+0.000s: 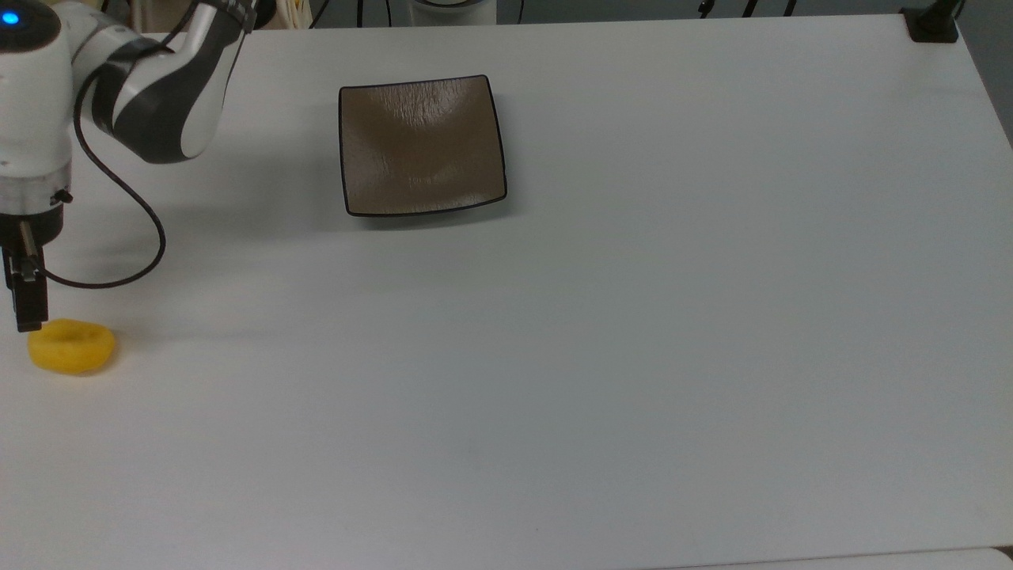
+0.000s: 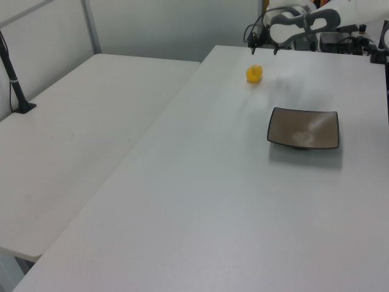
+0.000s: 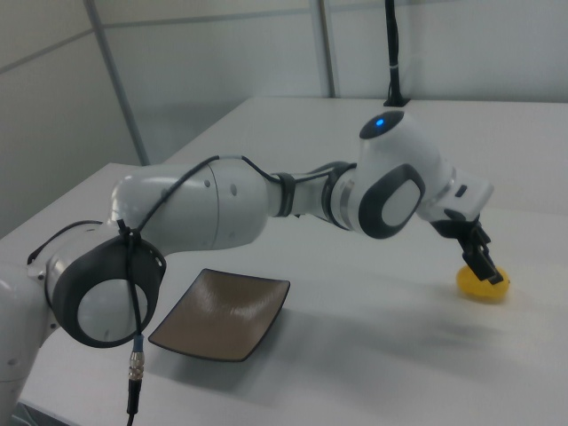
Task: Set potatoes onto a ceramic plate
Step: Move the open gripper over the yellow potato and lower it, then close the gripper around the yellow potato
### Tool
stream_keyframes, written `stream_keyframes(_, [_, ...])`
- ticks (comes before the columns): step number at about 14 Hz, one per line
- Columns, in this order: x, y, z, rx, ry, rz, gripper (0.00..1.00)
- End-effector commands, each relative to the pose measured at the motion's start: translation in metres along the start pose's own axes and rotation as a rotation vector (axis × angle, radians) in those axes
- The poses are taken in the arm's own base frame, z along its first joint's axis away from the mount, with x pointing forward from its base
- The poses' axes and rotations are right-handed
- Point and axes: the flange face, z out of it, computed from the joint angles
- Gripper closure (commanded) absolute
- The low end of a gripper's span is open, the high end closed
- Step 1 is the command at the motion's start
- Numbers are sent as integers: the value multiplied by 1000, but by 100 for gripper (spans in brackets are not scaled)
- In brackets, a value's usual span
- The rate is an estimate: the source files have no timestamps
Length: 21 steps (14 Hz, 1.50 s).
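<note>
I will next grab the potato around its rounded middle point(image 2: 254, 74) with my gripper, so that I can put the yellow potato on the ceramic plate point(image 2: 304, 128).
The potato point(image 1: 71, 347) is a small yellow oval lying on the white table near the top view's left edge. It also shows in the left view point(image 2: 254, 73) and the right view point(image 3: 484, 286). My gripper point(image 1: 28, 318) hangs just above and slightly behind it, pointing down. In the left view my gripper point(image 2: 262, 50) is open, with its dark fingers point(image 2: 252, 45) spread above the potato and holding nothing. The right view has my gripper point(image 3: 486, 264) right over the potato. The square brown ceramic plate point(image 1: 419, 146) sits apart, up and to the right in the top view, with nothing on it.
The white arm point(image 1: 158, 87) reaches in from the top view's upper left, and a black cable point(image 1: 134, 269) loops beside it. A second white table point(image 2: 73, 140) adjoins on the left view's left. A black post base point(image 1: 930, 24) stands at the top view's far right corner.
</note>
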Motion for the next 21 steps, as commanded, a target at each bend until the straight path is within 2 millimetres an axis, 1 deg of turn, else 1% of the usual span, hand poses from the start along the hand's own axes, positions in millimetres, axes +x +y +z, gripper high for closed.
stream_keyframes(1, [-11,-3,28,-18,21,9,0])
stream_keyframes(2, [-15,-4,35,-23,15,15,0])
stream_keyframes(6, [-24,-12,45,33,56,64,0])
stream_keyframes(8, [-29,-18,48,52,68,79,0])
stream_keyframes(11, [-35,-19,57,66,81,76,0])
stream_keyframes(13, [-42,-23,62,74,84,66,7])
stream_keyframes(14, [-45,-26,62,74,84,54,17])
stream_keyframes(15, [-47,-27,62,66,93,30,34])
stream_keyframes(16, [-47,-28,62,57,103,6,47])
stream_keyframes(17, [-49,-28,64,50,106,-11,67])
stream_keyframes(18, [-48,-28,63,50,108,-13,80])
stream_keyframes(19, [-48,-28,63,49,108,-16,89])
stream_keyframes(20, [-49,-30,61,52,109,-32,95])
stream_keyframes(21, [-48,-29,57,49,106,-45,95])
